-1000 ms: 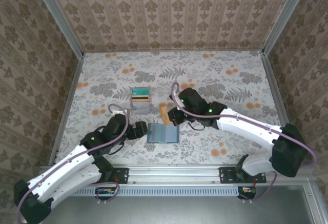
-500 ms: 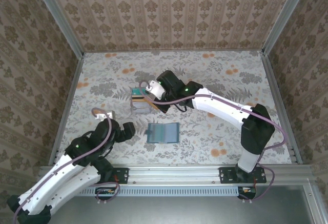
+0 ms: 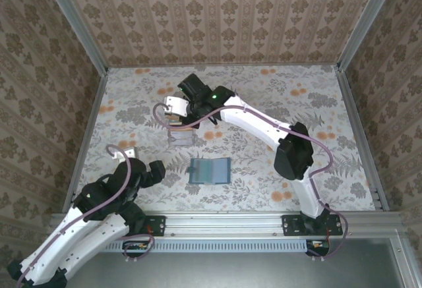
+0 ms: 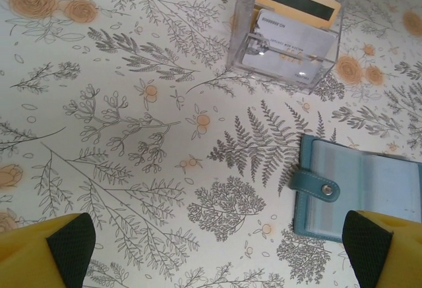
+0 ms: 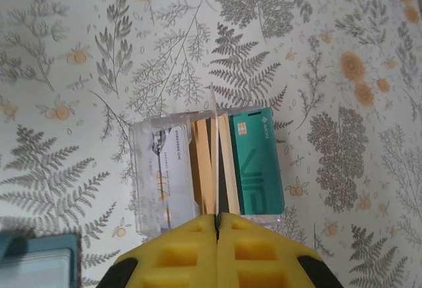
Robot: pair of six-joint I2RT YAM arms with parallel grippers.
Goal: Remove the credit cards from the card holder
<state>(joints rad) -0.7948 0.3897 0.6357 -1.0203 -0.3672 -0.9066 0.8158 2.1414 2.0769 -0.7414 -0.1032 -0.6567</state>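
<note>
I need to keep holding the credit card with my right gripper: it hangs upright above the tray [image 3: 181, 135] and, released now, would drop edge-first onto the orange ones. I should lower it about 8 cm and move it about 2 cm outward first, then let go.
The card holder [image 3: 210, 170] lies open and flat on the table, teal with a snap tab, and its left end shows in the left wrist view [image 4: 369, 189]. My right gripper [image 5: 217, 219] is shut on a credit card [image 5: 214, 149] seen edge-on, held upright over the clear tray [image 5: 148, 169]. In that tray stand a teal credit card [image 5: 257, 163], orange ones [image 5: 203, 163] and a pale grey card [image 5: 173, 169]. From above, the right gripper [image 3: 179, 113] hangs over the tray [image 3: 181, 135]. My left gripper [image 3: 155, 171] is open left of the holder, with nothing between its pads [image 4: 69, 245].
The floral table runs to metal rails at the left [image 3: 86, 136] and right [image 3: 359, 136], with papered walls behind. The right arm [image 3: 264, 126] stretches across the middle, above and right of the holder. The tray [image 4: 287, 31] sits just beyond the holder.
My right gripper has carried the card from the holder's upper edge a little back and to the left, over the tray. The left arm has drawn back from the holder towards the near left.
</note>
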